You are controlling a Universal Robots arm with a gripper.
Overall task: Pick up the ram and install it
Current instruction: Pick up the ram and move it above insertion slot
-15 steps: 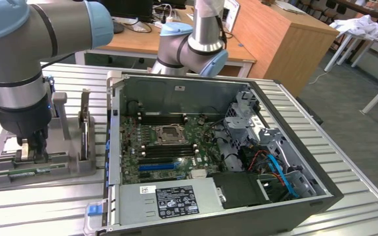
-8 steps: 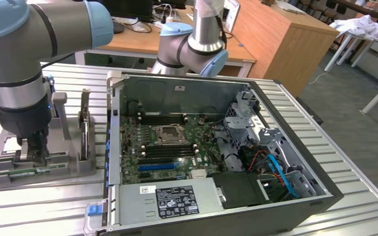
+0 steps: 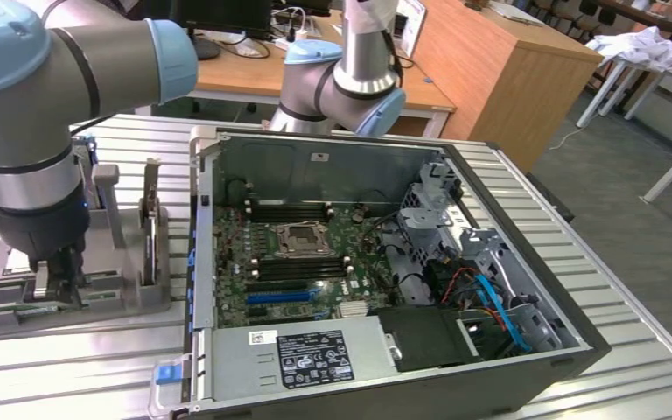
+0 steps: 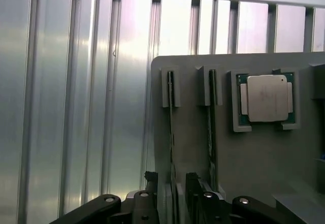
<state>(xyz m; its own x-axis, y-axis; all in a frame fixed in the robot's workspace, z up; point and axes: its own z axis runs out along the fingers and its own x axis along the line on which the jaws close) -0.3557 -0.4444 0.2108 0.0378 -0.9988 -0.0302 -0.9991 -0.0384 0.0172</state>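
Observation:
My gripper takes hold of the ram between its fingers by that ram's exposed upper edge next, since the holder's slot sides close around the ram's lower part.
Two rams stand on edge in slots of a grey holder. In the wrist view one ram runs between my fingertips, and the other ram stands one slot over. My gripper is open and straddles the first stick, with a finger on either side and a gap to the board. In the exterior view my gripper reaches down into the holder at the exterior view's left, and one upright ram stands beside it.
An open computer case lies on the slatted metal table, right of the holder in the exterior view. Its motherboard shows black memory slots by the processor socket. A square silver processor sits in the holder.

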